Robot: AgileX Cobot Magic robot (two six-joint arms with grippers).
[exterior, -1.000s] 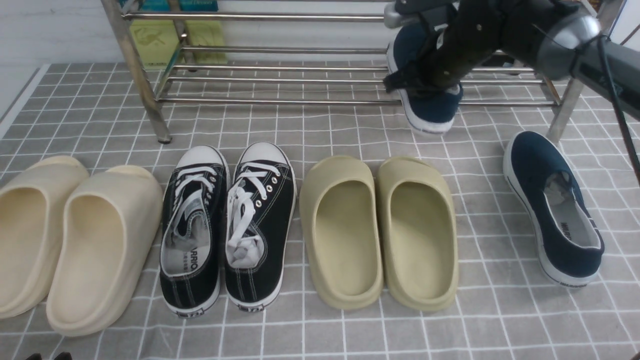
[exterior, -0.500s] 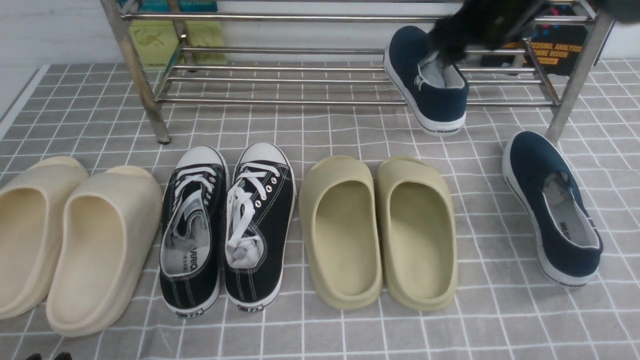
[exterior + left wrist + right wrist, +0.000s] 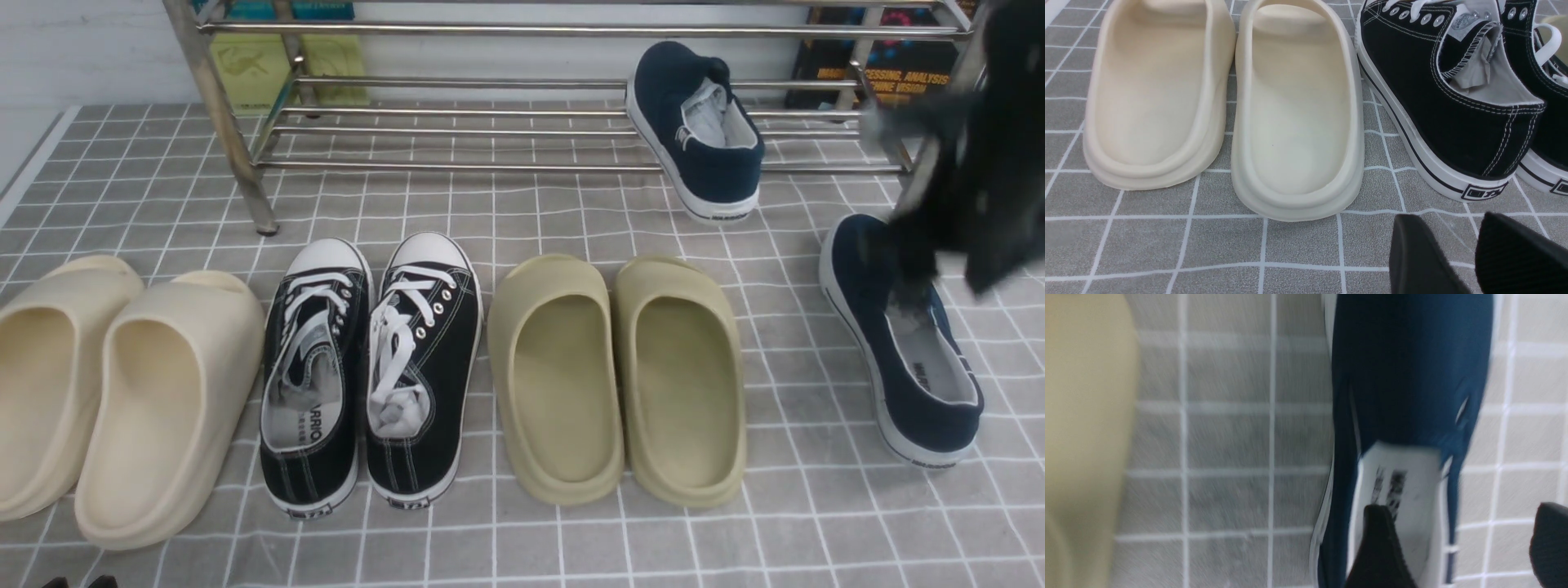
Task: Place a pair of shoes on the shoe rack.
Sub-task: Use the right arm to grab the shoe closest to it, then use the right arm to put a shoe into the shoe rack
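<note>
My right gripper grabs the second navy shoe by its side (image 3: 956,338) next, to put it beside the shoe's mate (image 3: 697,132) on the shoe rack.
One navy shoe (image 3: 698,131) lies across the lower bars of the steel shoe rack (image 3: 457,166), heel jutting over the front bar, nothing touching it. The other navy shoe (image 3: 906,343) (image 3: 1408,375) lies on the checked cloth at the right, beside the rack's leg. My right arm (image 3: 980,188), motion-blurred, hangs over its toe end. My right gripper (image 3: 1461,535) is open wide: one finger (image 3: 1380,547) hangs over the shoe's white lining, the other is outside its side wall. My left gripper (image 3: 1447,245) hovers low behind the black sneaker's heel, open and holding nothing.
In a row on the cloth stand cream slides (image 3: 114,392) (image 3: 1298,114), black lace-up sneakers (image 3: 371,367) (image 3: 1453,102) and olive slides (image 3: 620,376) (image 3: 1081,437). Books (image 3: 898,73) and a green packet (image 3: 253,65) lean behind the rack. The rack's right leg (image 3: 918,188) is close to my right arm.
My right gripper let go of the first navy shoe, which stays on the rack. The arm swung right and down to above the second navy shoe. The left arm has not moved.
</note>
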